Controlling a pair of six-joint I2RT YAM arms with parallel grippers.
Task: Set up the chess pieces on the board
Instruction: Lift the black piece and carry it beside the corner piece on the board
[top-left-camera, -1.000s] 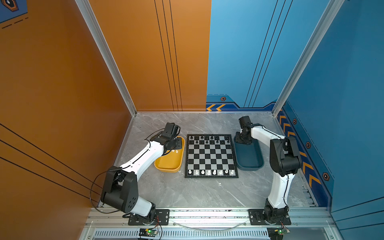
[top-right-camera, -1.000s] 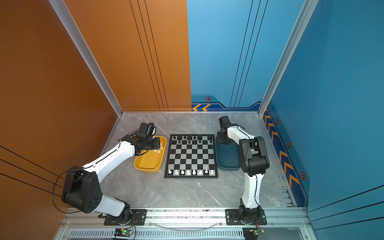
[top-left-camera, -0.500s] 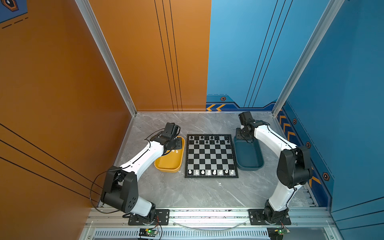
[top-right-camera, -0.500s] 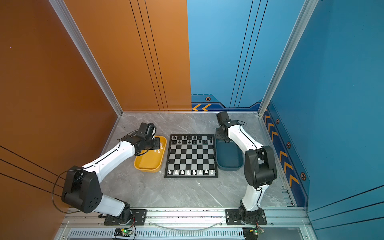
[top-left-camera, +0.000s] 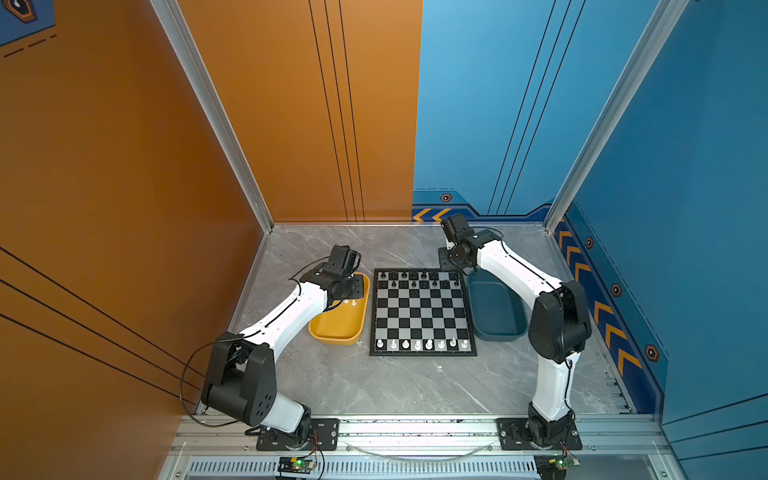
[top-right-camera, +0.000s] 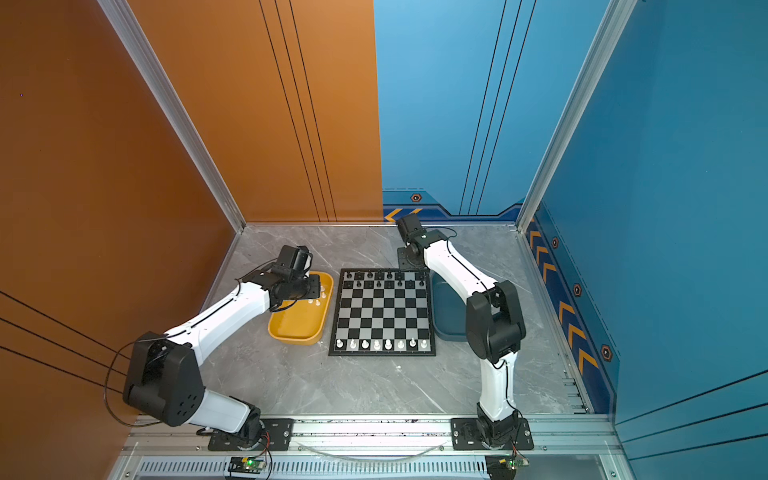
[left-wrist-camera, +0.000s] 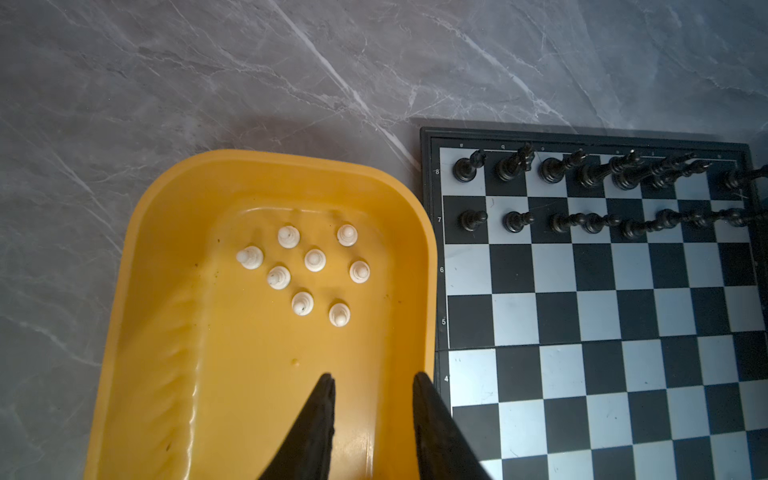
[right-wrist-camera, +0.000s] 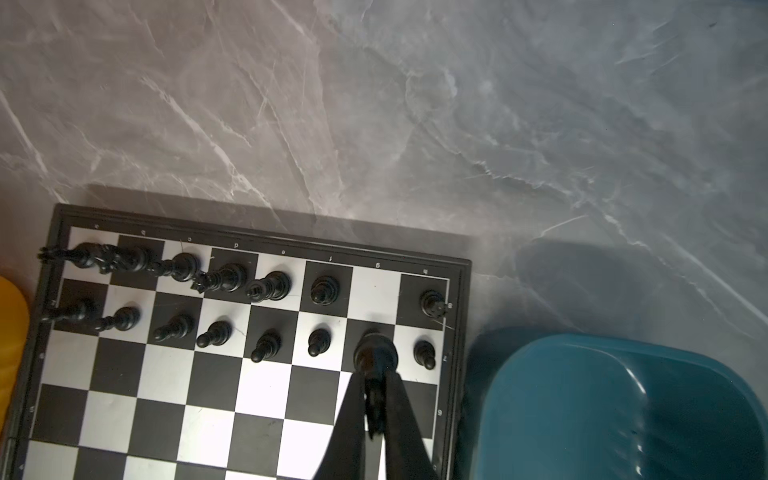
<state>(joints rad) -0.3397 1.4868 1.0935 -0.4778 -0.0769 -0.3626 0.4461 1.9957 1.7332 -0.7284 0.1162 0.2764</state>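
My right gripper should lower the black piece about 9 cm and move it about 2 cm outward, onto the far row's empty white square, before it releases the piece, because the piece's base is still short of that square above the board (top-left-camera: 422, 311).
The board (top-left-camera: 422, 311) lies in the middle of the table in both top views. Black chess pieces (top-left-camera: 419, 279) fill its two far rows except for one white square in the farthest row, and white ones (top-left-camera: 422, 344) stand along its near row. Several white pawns (left-wrist-camera: 309, 270) stand in the yellow tray (left-wrist-camera: 166, 291). My left gripper (left-wrist-camera: 374, 376) hangs open over that tray, short of the pawns, with nothing between its fingers. Over the board's far right squares, my right gripper (right-wrist-camera: 375, 374) is shut on a black piece (right-wrist-camera: 375, 353), whose round base shows beyond the fingertips.
The dark blue tray (top-left-camera: 496, 311) sits against the board's right edge, with no pieces showing in it (right-wrist-camera: 623, 407). A narrow gap parts the yellow tray (top-left-camera: 338, 328) from the board's left edge. Orange and blue walls close in the grey marble table on three sides.
The right arm has swung from over the blue tray's far end leftward to the board's far right corner, its elbow shifting. The left arm has not moved.
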